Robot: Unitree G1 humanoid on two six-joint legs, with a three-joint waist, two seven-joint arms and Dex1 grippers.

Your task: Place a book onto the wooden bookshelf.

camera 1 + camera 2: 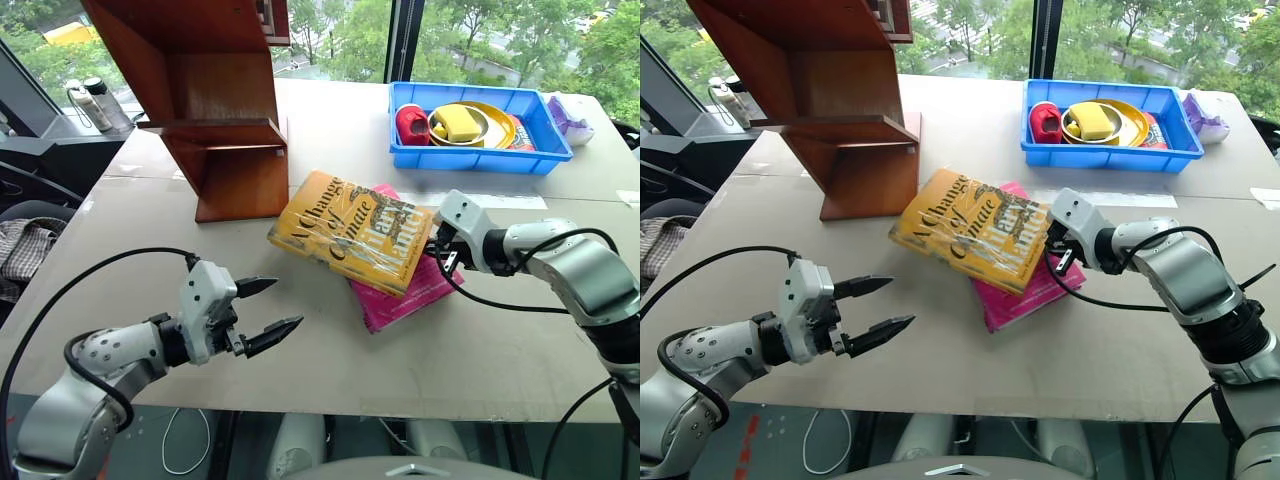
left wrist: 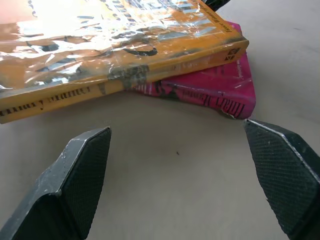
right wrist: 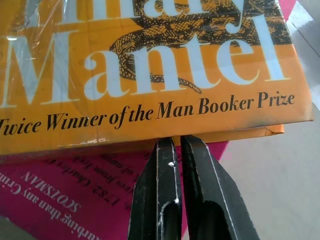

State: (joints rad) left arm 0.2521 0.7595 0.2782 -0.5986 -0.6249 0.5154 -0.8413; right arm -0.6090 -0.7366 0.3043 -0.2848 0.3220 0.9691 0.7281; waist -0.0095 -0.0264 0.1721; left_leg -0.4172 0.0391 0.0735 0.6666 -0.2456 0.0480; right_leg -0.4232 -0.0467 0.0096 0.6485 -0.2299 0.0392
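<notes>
I need to pick up the yellow book next with my left gripper by its narrow spine [image 1: 335,269] [image 2: 75,95], because the book's cover is too wide for the gripper's fingers.
The yellow book [image 1: 345,230] "A Change of Climate" lies flat in mid-table, resting partly on a thinner pink book [image 1: 410,290]. My right gripper [image 1: 437,250] is shut, its tips [image 3: 177,142] at the yellow book's [image 3: 150,75] right edge, just above the pink cover [image 3: 75,195]. Nothing shows between its fingers. My left gripper [image 1: 287,305] hovers open near the table's front left, pointing toward the books [image 2: 115,65] and a short way from them. The wooden bookshelf [image 1: 220,120] stands at the back left, beyond the books.
A blue tray [image 1: 470,160] holding bowls, a yellow sponge and a red item sits at the back right. Two bottles [image 1: 90,105] stand beyond the table's left side. Bare tabletop [image 1: 330,350] lies between my left gripper and the books.
</notes>
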